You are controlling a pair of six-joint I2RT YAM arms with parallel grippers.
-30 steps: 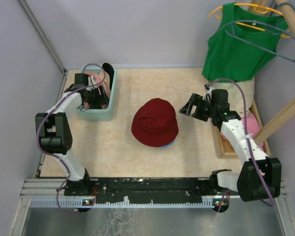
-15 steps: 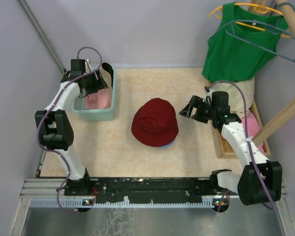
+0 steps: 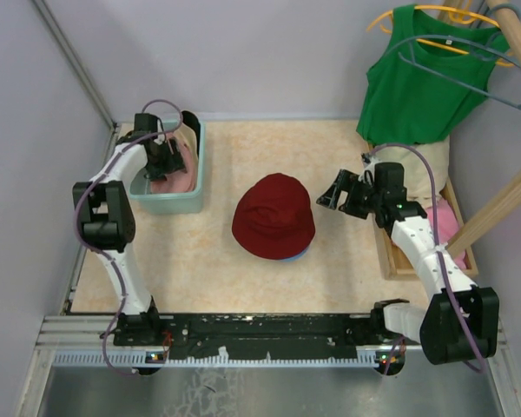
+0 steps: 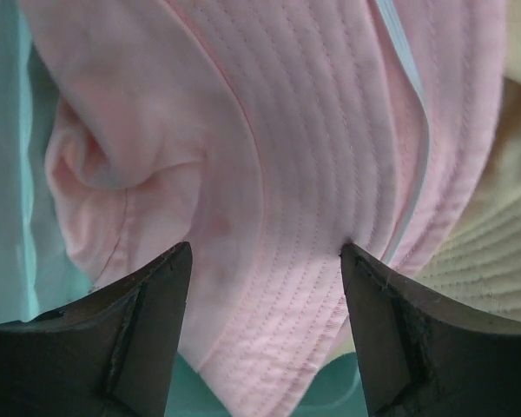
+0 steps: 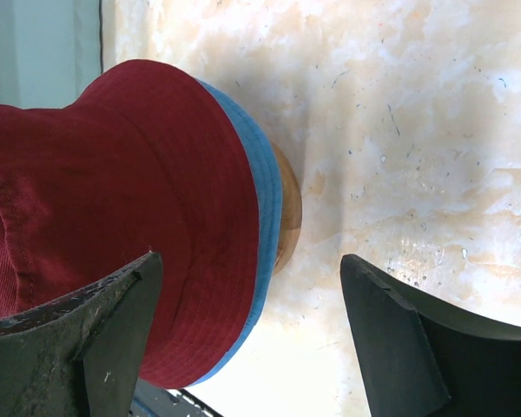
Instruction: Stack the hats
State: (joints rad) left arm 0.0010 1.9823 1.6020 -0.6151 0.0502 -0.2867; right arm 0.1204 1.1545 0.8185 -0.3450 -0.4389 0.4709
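My left gripper picks up the pink hat by its brim (image 3: 172, 176) (image 4: 273, 264) next. This leaves the hat's top free to fit over the stacked hats.
A dark red hat (image 3: 273, 215) sits mid-table on a blue hat, whose brim (image 3: 298, 254) peeks out at the lower right. In the right wrist view the red hat (image 5: 113, 217) covers the blue brim (image 5: 265, 208), with a tan round edge (image 5: 288, 208) under it. My right gripper (image 3: 330, 193) hovers open just right of this stack, nothing between its fingers (image 5: 247, 259). My left gripper (image 3: 175, 161) is down inside the teal basket (image 3: 169, 205), open, its fingertips on either side of the pink hat's brim (image 4: 269, 174). A beige hat (image 4: 495, 252) lies beside the pink one.
A green tank top (image 3: 417, 82) hangs on a hanger at the back right. A wooden tray (image 3: 389, 256) with a pink item (image 3: 447, 221) lies along the right edge, under a slanted wooden pole (image 3: 495, 208). A black object (image 3: 191, 126) stands at the basket's far corner.
My left arm has swung over the basket and settled down onto the pink hat, jaws a little wider. The right arm and the red-on-blue stack have barely moved.
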